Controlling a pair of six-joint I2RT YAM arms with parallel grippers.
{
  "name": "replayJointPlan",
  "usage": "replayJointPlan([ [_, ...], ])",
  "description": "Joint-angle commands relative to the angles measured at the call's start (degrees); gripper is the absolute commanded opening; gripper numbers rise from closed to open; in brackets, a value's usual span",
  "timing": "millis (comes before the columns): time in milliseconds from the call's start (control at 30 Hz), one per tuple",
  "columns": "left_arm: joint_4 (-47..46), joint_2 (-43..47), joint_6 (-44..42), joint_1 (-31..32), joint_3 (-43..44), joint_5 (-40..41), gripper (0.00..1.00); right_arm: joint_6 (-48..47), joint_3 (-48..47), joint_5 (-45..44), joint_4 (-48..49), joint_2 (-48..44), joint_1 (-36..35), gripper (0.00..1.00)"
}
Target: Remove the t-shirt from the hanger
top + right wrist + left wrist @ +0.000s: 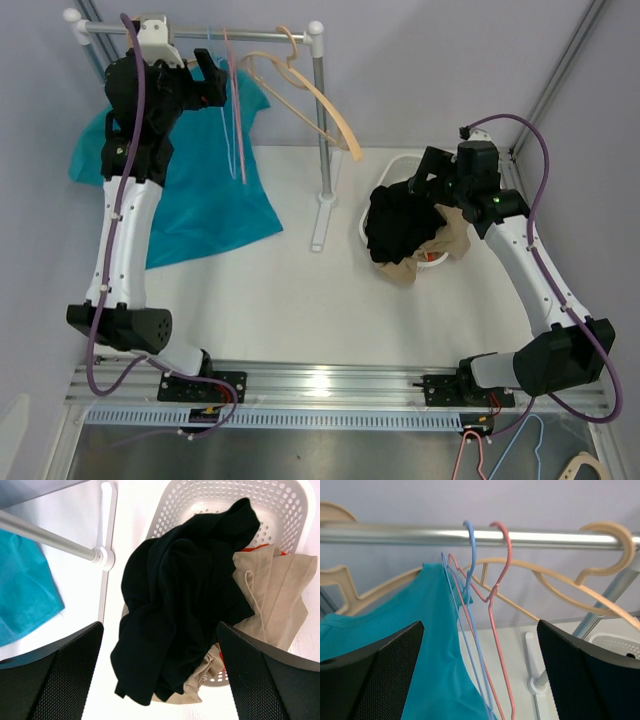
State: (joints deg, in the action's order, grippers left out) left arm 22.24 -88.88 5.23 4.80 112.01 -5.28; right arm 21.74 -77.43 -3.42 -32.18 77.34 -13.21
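I need to grab the beige hanger at the hook's base (347,586) with my left gripper next, so that the hanger's arms stay free. Then I can remove the t-shirt.
The teal t-shirt (210,200) hangs from the rack's left end and spreads down onto the table. In the left wrist view the t-shirt (395,645) sits on a beige hanger (390,586) whose arm pokes out at the collar. My left gripper (222,85) is up by the rail, open; in its own view the left gripper (480,680) has the shirt's edge and two thin wire hangers between its wide-apart fingers, touching none. My right gripper (420,178) hovers open over the basket, and in the right wrist view the right gripper (160,680) holds nothing.
A blue wire hanger (470,580) and a pink one (496,605) hang on the steel rail (395,534), with a bare beige hanger (300,90) to their right. The rack post (322,120) stands mid-table. A white basket (280,500) holds a black garment (185,595) and a beige one (275,590).
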Motion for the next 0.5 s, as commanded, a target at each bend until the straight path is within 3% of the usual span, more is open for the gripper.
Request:
replayJointPlan([
  [0,2.3,2.5,-2.8,-1.1,1.8,-1.5,1.00,-0.9,-1.9,2.3,0.2,-0.8,-0.2,1.00],
  [100,2.4,3.6,0.5,-4.6,1.2,-6.0,1.00,-0.9,-2.1,2.7,0.3,-0.9,-0.4,0.99],
  [133,2.1,3.6,2.3,-9.8,1.2,-8.8,0.99,-0.8,-2.0,4.4,0.3,-0.9,-0.5,0.99],
  [233,0.2,2.9,9.3,-17.0,0.9,-17.7,1.00,-0.7,-2.0,5.4,0.0,-0.9,-0.9,1.00],
  [467,1.9,-5.5,9.3,-19.7,6.6,-18.0,0.99,-0.7,-2.7,5.9,-0.6,-0.4,-2.1,1.00],
])
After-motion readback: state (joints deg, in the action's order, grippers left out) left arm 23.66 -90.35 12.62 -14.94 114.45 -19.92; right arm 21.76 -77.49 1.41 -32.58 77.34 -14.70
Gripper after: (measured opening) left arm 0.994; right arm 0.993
